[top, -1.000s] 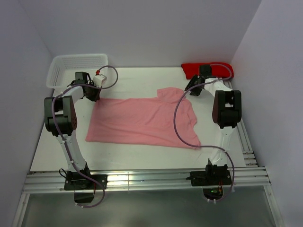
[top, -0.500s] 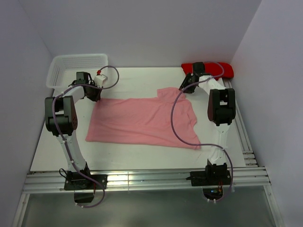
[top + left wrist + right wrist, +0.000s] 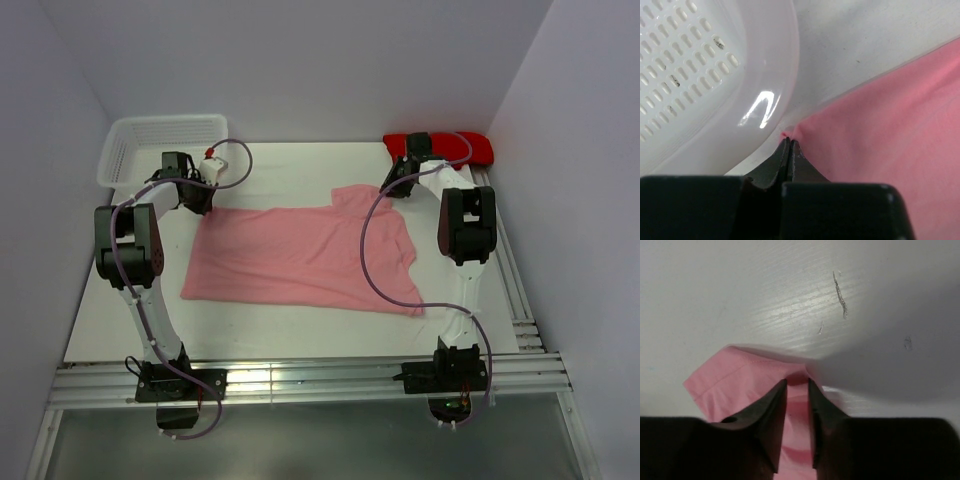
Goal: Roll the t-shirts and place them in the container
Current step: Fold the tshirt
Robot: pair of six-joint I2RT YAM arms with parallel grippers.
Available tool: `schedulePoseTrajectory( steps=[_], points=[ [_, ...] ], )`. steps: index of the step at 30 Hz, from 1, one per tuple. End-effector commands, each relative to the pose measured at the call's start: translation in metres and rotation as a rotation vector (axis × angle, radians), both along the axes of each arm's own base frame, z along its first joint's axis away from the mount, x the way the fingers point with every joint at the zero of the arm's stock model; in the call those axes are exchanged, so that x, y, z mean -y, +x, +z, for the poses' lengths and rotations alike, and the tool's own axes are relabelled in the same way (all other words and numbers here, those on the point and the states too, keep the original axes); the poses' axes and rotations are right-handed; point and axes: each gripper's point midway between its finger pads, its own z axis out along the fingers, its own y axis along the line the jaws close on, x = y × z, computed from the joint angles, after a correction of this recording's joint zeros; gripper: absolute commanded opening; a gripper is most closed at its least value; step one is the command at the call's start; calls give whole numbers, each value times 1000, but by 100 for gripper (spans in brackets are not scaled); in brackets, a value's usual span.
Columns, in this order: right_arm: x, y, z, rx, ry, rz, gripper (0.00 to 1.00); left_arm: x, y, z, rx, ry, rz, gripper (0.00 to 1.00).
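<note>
My right gripper takes hold of the t-shirt's far sleeve edge (image 3: 386,194) (image 3: 798,382) next, opposite my left gripper's corner, to fold that side over for rolling.
A light-pink t-shirt (image 3: 300,255) lies spread flat on the white table. My left gripper (image 3: 199,203) sits at its far left corner, beside the basket. In the left wrist view this gripper (image 3: 788,140) is shut, pinching the tip of that t-shirt (image 3: 880,125) corner. My right gripper (image 3: 391,189) rests at the shirt's far right sleeve. In the right wrist view its jaws (image 3: 797,383) stand a narrow gap apart, straddling a raised fold of the t-shirt (image 3: 735,380) sleeve edge, with pink fabric between them and the fingers (image 3: 771,405) not pressed together.
A white perforated basket (image 3: 160,135) stands at the far left corner, its rim (image 3: 765,100) right beside the left gripper. A red cloth-like bundle (image 3: 468,148) lies at the far right, behind the right arm. Purple cables loop over both arms.
The right arm shifted slightly left and down onto the sleeve, and its jaws narrowed around the fabric. The left gripper stayed shut on its corner.
</note>
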Motion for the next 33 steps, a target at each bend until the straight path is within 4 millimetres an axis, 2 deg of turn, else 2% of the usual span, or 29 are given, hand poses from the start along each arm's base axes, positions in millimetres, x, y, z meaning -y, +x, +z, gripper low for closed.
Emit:
schedulePoseTrajectory(
  steps=[1, 2, 5, 7, 8, 9, 13, 19, 23, 25, 28, 29, 33],
  points=[
    [2, 13, 39, 98, -31, 6, 37, 1, 8, 27, 72, 0, 11, 0],
    [4, 16, 43, 107, -45, 0, 44, 1, 8, 27, 72, -2, 13, 0],
    [8, 21, 40, 100, -71, 0, 51, 2, 9, 28, 72, -2, 12, 0],
    [4, 21, 33, 80, -83, 12, 52, 3, 9, 27, 70, -2, 10, 0],
    [2, 25, 36, 89, -88, 17, 53, 2, 8, 26, 67, -2, 12, 0],
    [2, 25, 28, 71, -96, 18, 53, 2, 8, 26, 65, -2, 12, 0],
    [-7, 26, 19, 56, -110, 33, 52, 3, 7, 24, 60, 2, 8, 0],
    [-1, 24, 11, 21, -151, 3, 52, 3, 8, 23, 54, 8, 6, 0],
    [-4, 21, 5, -6, -171, 11, 51, 4, 8, 22, 50, 7, 3, 0],
    [-6, 21, 4, -12, -171, 16, 49, 4, 7, 22, 48, 9, 1, 0],
    [-9, 20, 3, -11, -174, 20, 39, 5, 7, 21, 45, 11, -1, 0],
    [-11, 19, 3, -10, -171, 24, 28, 5, 7, 21, 44, 10, -1, 0],
    [-11, 21, 12, 13, -167, 20, 11, 5, 7, 22, 48, 13, 1, 0]
  ],
)
